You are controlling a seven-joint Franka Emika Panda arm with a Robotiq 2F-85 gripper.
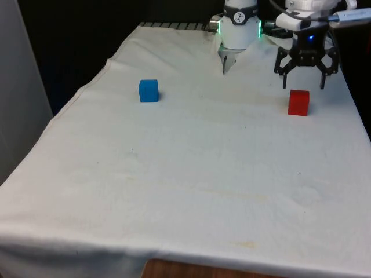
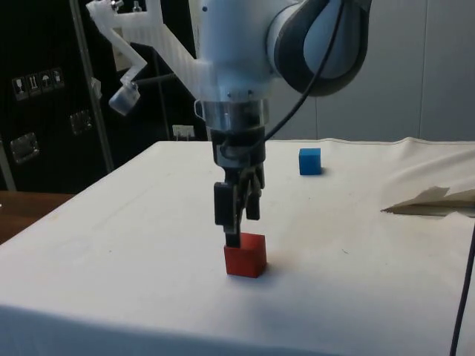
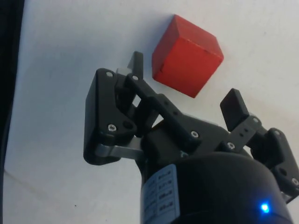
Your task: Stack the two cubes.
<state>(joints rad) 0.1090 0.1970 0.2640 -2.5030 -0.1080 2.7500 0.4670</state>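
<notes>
My gripper is to grab the red cube [image 1: 298, 102] next by two opposite sides, to stack it onto the blue cube [image 1: 148, 90].
A red cube [image 1: 298, 102] rests on the white cloth at the front view's right, also seen as the red cube [image 2: 246, 256] and the red cube [image 3: 187, 56]. My gripper [image 1: 303, 85] hangs open just above and slightly behind it, fingers spread wider than the cube. From the side the gripper [image 2: 236, 231] has its fingertips at the height of the cube's top edge, not touching it. In the wrist view the gripper [image 3: 184, 86] is beside the cube, with nothing between its fingers [image 3: 235, 108]. A blue cube [image 1: 148, 90] sits apart at the front view's left, the blue cube [image 2: 310, 161] far across the table.
A fold of cloth [image 2: 430, 199] rises near the robot's base [image 1: 239, 32]. The table's edge [image 1: 353, 92] runs close to the red cube on the front view's right. Open cloth [image 1: 220, 116] lies between the two cubes.
</notes>
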